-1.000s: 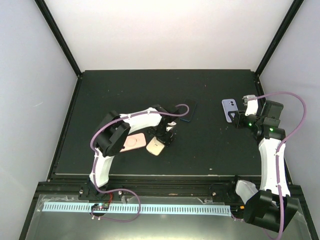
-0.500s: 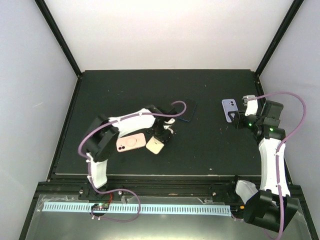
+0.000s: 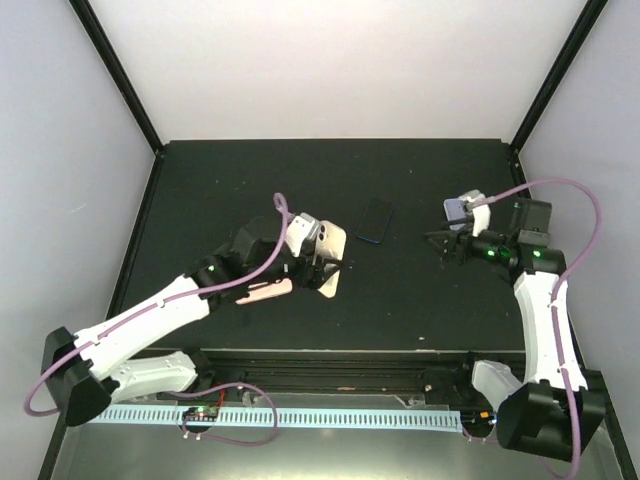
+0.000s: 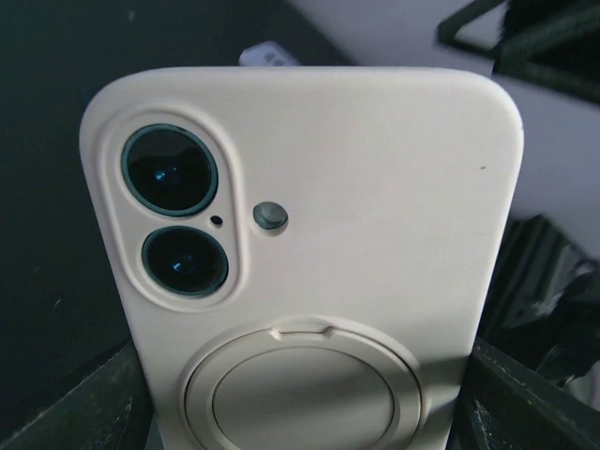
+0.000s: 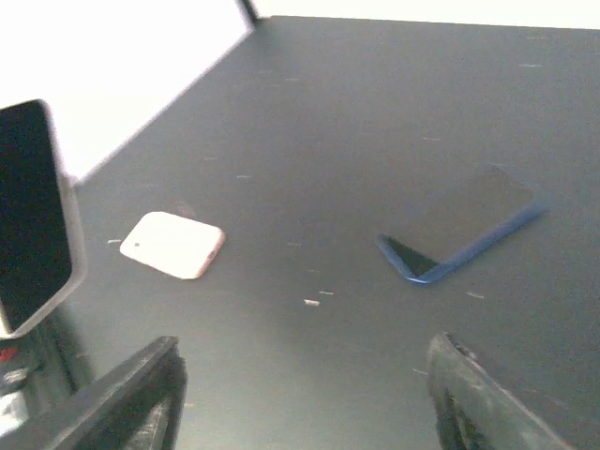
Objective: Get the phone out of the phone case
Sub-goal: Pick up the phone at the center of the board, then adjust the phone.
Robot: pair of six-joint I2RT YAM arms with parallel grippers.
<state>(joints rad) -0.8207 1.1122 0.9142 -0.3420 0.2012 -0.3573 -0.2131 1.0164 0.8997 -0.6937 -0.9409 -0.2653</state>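
The right gripper grabs the cream-cased phone [image 3: 332, 252] by its long sides next, which leaves the screen side free to come out.
My left gripper [image 3: 316, 262] is shut on a cream-cased phone [image 3: 332, 252] and holds it tilted up off the table. In the left wrist view the cream case [image 4: 309, 206] fills the frame, back side showing two camera lenses and a ring, clamped between my fingers [image 4: 89, 408]. In the right wrist view the same phone [image 5: 33, 216] shows its dark screen at the far left. My right gripper [image 3: 442, 247] is open and empty, pointing left, with its jaws wide apart over bare table [image 5: 300, 394].
A pink-cased phone [image 3: 266, 291] lies beside the left gripper and shows in the right wrist view [image 5: 174, 244]. A blue-cased phone [image 3: 375, 220] lies screen up mid-table [image 5: 459, 225]. A purple case [image 3: 457, 208] lies behind the right gripper.
The left arm has swung out and lifted the cream-cased phone off the table. The right gripper has turned left, away from the purple case, toward the middle.
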